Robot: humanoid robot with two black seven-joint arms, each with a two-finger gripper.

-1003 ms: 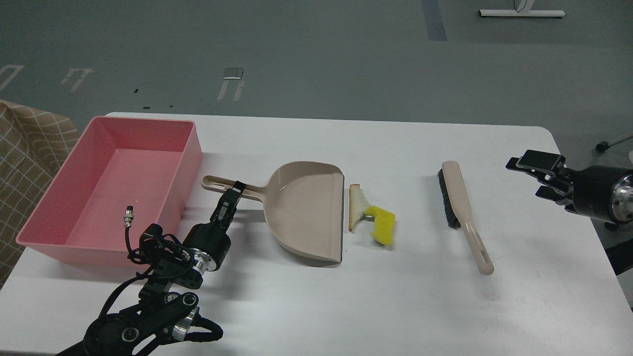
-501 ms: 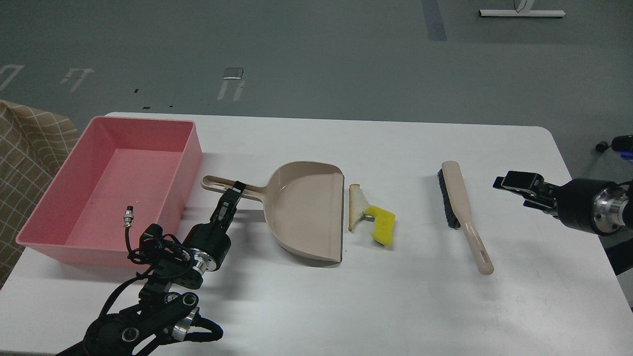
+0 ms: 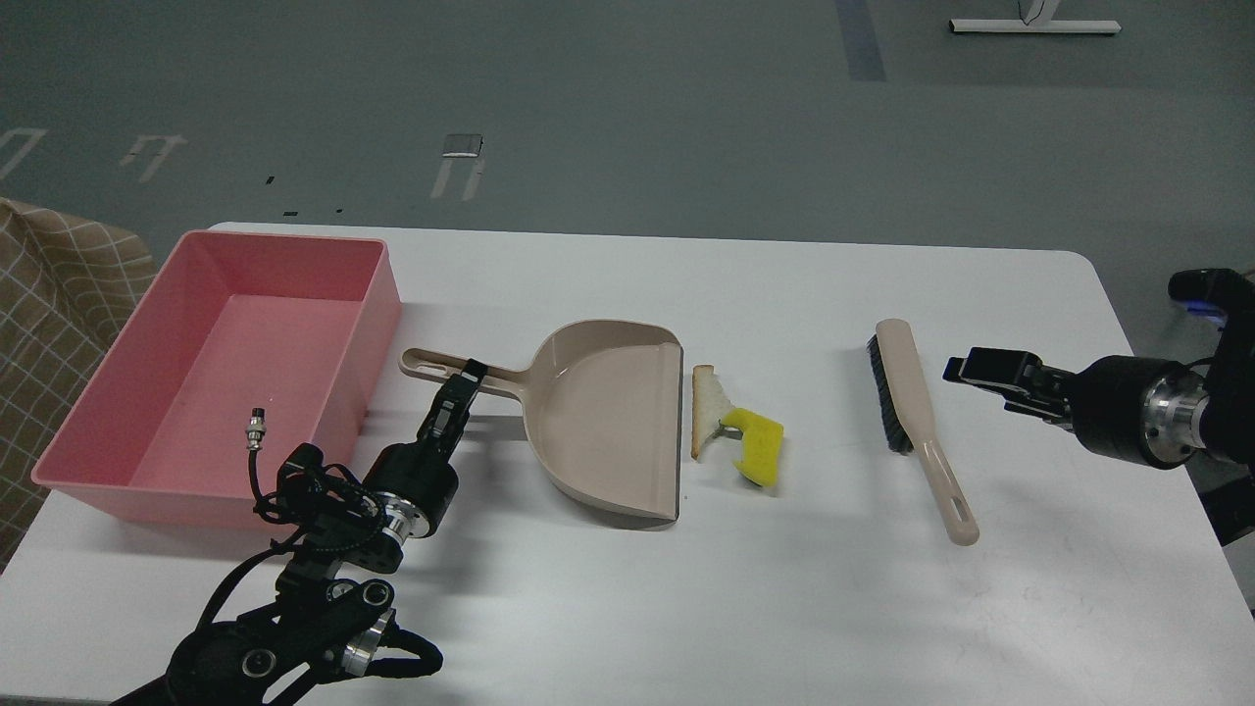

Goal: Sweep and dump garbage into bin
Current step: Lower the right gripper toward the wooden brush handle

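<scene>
I need to grab the brush by its handle (image 3: 944,482) with my right gripper next, so its black bristles stay free to sweep the garbage.
The garbage lies on the white table (image 3: 784,598): a white bread wedge (image 3: 707,409) with brown crust and a yellow sponge chunk (image 3: 761,447), touching each other just right of the beige dustpan's (image 3: 608,422) open lip. The pink bin (image 3: 235,363) stands at the left with nothing inside. My left gripper (image 3: 467,380) is at the dustpan's handle, seen from behind and dark, so its fingers cannot be told apart. My right gripper (image 3: 980,382) is open and holds nothing, hovering just right of the beige black-bristled brush (image 3: 910,392).
A checked cloth (image 3: 59,294) hangs off the table's left side beyond the bin. The table's right edge runs under my right arm. Grey floor lies beyond the far edge.
My right gripper has moved left and lower, closer to the brush. My left arm, the dustpan and the garbage have not moved.
</scene>
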